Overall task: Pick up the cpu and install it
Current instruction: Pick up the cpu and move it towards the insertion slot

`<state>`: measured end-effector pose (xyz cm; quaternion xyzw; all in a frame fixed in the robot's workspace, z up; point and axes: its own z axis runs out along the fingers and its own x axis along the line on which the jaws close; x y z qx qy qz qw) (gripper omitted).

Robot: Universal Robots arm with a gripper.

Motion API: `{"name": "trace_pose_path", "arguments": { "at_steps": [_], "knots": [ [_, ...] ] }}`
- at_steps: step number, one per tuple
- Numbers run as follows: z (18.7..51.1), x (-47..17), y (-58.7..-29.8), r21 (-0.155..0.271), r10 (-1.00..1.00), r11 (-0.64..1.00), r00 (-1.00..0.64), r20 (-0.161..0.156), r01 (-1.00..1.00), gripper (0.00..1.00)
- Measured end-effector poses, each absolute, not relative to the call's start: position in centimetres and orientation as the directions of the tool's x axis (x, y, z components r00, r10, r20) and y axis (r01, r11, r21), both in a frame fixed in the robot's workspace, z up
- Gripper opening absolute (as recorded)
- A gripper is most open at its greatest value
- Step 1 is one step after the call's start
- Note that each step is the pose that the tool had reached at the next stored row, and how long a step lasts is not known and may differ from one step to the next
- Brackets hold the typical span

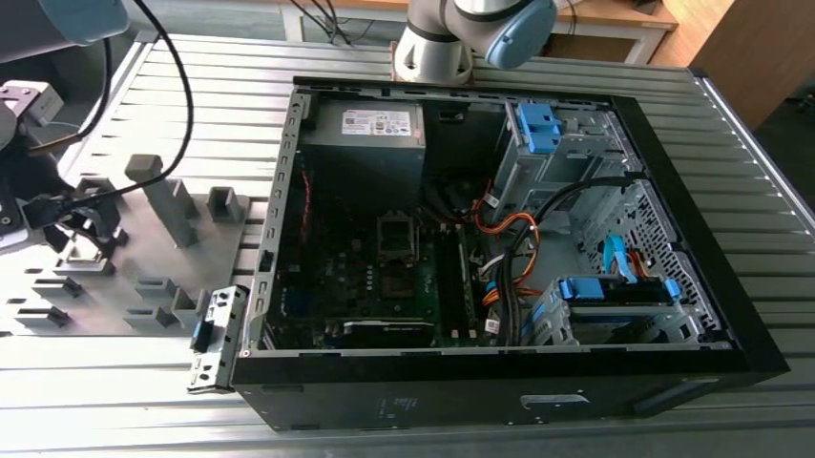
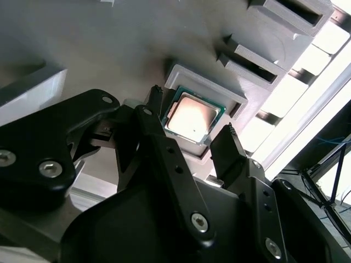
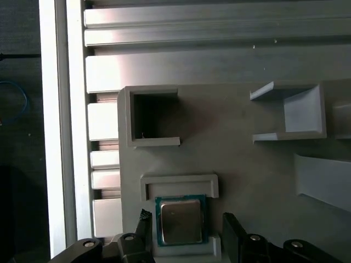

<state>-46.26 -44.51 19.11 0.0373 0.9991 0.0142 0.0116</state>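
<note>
The grey fixture's sides close in two ends of the cpu (image 2: 192,118), so my gripper should next grab its open green side edges to install it.
The cpu (image 2: 192,118) (image 3: 180,221) is a small square chip with a shiny metal top and a green edge. It lies flat in a shallow grey fixture pocket (image 2: 233,98) (image 3: 181,183). In both wrist views my gripper (image 2: 193,119) (image 3: 185,219) is open just above it, with one black fingertip (image 2: 156,101) on one side of the chip and the other on the opposite side, with small gaps between. In the exterior view the gripper (image 1: 71,229) hangs over the grey fixture plate (image 1: 166,286) at the exterior view's left.
An open computer case (image 1: 713,286) lies on the slatted metal table (image 1: 128,410), with a motherboard socket (image 1: 397,234), a power supply (image 1: 369,134) and loose cables (image 1: 510,248) inside. Upright grey blocks (image 1: 172,205) stand on the fixture plate. The arm's base (image 1: 440,48) is behind the case.
</note>
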Motion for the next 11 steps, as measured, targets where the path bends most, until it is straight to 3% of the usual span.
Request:
{"name": "trace_pose_path", "arguments": {
  "at_steps": [11],
  "knots": [
    [18.76, -46.28, -44.51, 0.029, 0.07, 0.997, -0.997, -0.022, 0.07, 0.62]
  ]
}}
